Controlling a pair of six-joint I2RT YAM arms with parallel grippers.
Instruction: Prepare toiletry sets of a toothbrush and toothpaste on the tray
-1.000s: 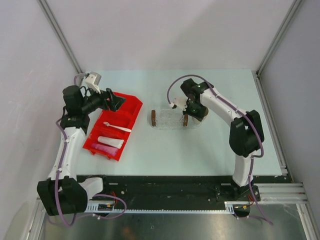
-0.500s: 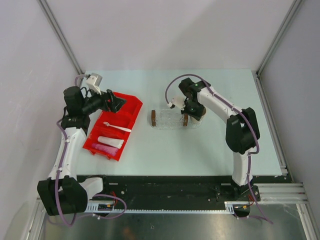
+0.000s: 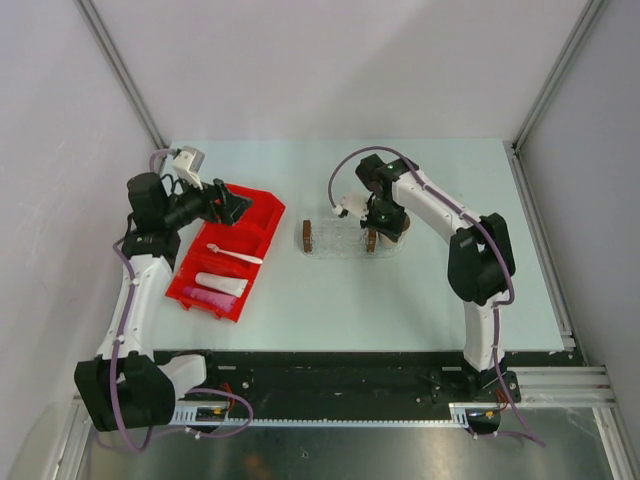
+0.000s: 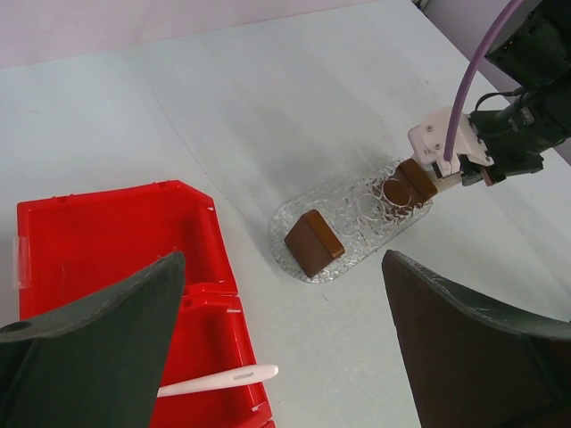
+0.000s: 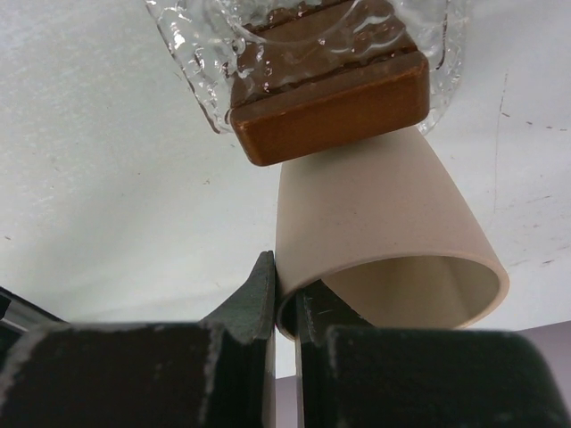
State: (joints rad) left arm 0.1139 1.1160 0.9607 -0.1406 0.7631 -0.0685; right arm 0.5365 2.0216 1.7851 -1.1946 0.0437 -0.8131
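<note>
The tan paper cup's lower end (image 3: 388, 242) (image 5: 361, 160) is tucked down beside the brown block and the cup would remain standing, so it is now time for my right gripper to open.
The clear tray (image 3: 340, 240) lies mid-table with a brown block (image 3: 307, 235) at each short end. My right gripper (image 3: 385, 222) is at its right end, shut on the rim of a tan paper cup (image 5: 375, 205), which rests against the right block (image 5: 330, 98) and the tray's edge (image 5: 187, 53). My left gripper (image 3: 232, 205) is open and empty above the far end of the red bin (image 3: 262, 222). The white toothbrush (image 3: 235, 254), white tube (image 3: 220, 284) and pink tube (image 3: 205, 298) lie in the bin. The left wrist view shows the toothbrush (image 4: 214, 381) and tray (image 4: 352, 227).
The red divided bin (image 4: 98, 241) sits left of the tray. Metal frame posts stand at the table's back corners, and a black rail runs along the near edge (image 3: 340, 365).
My right arm has shifted slightly left, bringing the cup closer against the tray's right end. The left arm and the items in the bin have not moved.
</note>
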